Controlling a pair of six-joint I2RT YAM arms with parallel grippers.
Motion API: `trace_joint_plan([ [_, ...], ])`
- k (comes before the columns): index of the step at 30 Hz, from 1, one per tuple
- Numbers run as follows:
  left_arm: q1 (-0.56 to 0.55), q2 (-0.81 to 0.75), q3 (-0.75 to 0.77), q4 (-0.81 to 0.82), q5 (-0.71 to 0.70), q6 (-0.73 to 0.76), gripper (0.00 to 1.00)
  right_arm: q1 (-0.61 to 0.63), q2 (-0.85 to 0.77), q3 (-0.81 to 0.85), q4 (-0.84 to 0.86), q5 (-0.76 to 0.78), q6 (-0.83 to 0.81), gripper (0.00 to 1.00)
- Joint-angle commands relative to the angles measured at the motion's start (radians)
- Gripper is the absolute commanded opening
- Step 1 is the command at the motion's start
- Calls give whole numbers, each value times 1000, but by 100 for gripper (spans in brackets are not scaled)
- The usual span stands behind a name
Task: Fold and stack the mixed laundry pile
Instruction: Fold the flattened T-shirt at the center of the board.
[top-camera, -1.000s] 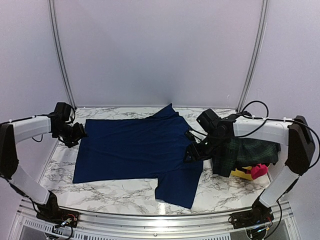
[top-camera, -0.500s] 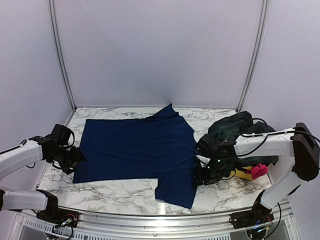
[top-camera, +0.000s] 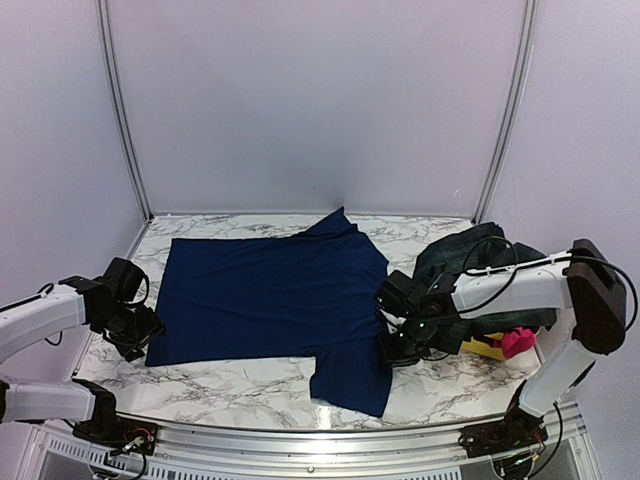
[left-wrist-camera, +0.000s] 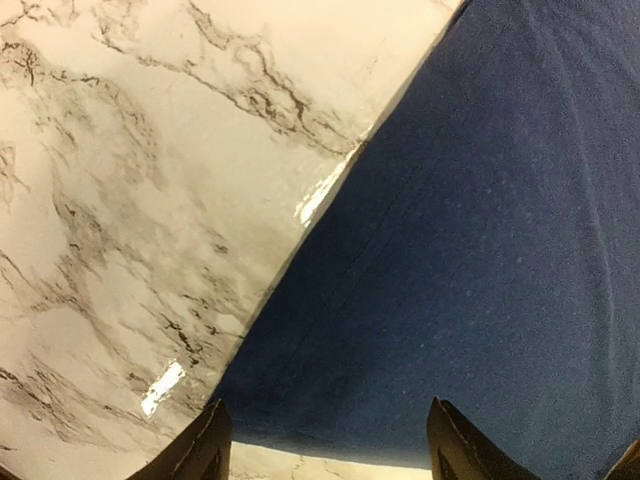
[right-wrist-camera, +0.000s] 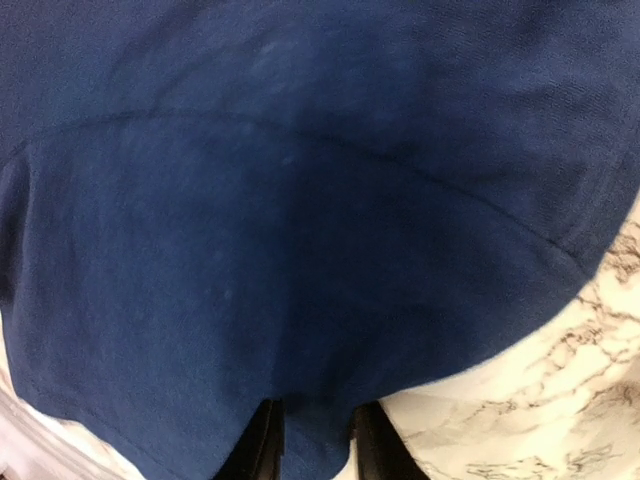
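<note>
My left gripper takes hold of the shirt's near hem corner (top-camera: 153, 359) (left-wrist-camera: 256, 420) next, opposite the held near sleeve, to fold the shirt's near side over.
The navy-blue cloth (top-camera: 270, 295), a short-sleeved shirt, lies spread flat on the marble table. My left gripper (top-camera: 137, 332) is open at the shirt's near-left corner; in the left wrist view that corner (left-wrist-camera: 420, 300) lies between the wide-apart fingertips (left-wrist-camera: 212, 445). My right gripper (top-camera: 390, 346) is on the near-right sleeve, its fingers (right-wrist-camera: 262, 445) close together with a fold of navy cloth (right-wrist-camera: 300, 250) between them. The green-and-navy plaid garment (top-camera: 490, 290) is heaped at the right over the tub, with the small pink piece (top-camera: 517, 342) beside it. The red-and-black piece is hidden.
The yellow plastic tub (top-camera: 484, 348) stands at the right edge under the plaid garment. Bare marble (top-camera: 240, 385) runs along the near edge of the table and on the left (left-wrist-camera: 130, 200). Walls close the back and sides.
My left gripper has come nearer along the shirt's left edge to its near-left corner. My right gripper has moved from the shirt's right side down onto the near-right sleeve.
</note>
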Motion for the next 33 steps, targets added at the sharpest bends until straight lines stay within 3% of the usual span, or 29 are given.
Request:
trace_joint_plan([
  [1, -3, -25, -37, -89, -12, -29, 69, 16, 35, -46, -23, 18, 33, 16],
  [4, -3, -63, -71, -95, 17, -30, 67, 16, 3, -41, -33, 9, 37, 0],
  [10, -3, -100, -118, -103, 32, -42, 63, 16, -54, -18, -65, -3, 31, 0],
  [18, -3, 9, -80, -38, -5, 1, 54, 16, -86, -20, -65, -11, 21, 0],
  [24, -1, 56, -83, -19, 7, 6, 34, 16, -102, -1, -67, -12, 7, 0],
  [32, -1, -12, -64, -63, 54, -15, 0, 16, -169, -11, -58, -21, 7, 0],
  [33, -1, -17, -59, -70, 55, -15, 0, 17, -177, -12, -59, -22, 7, 0],
])
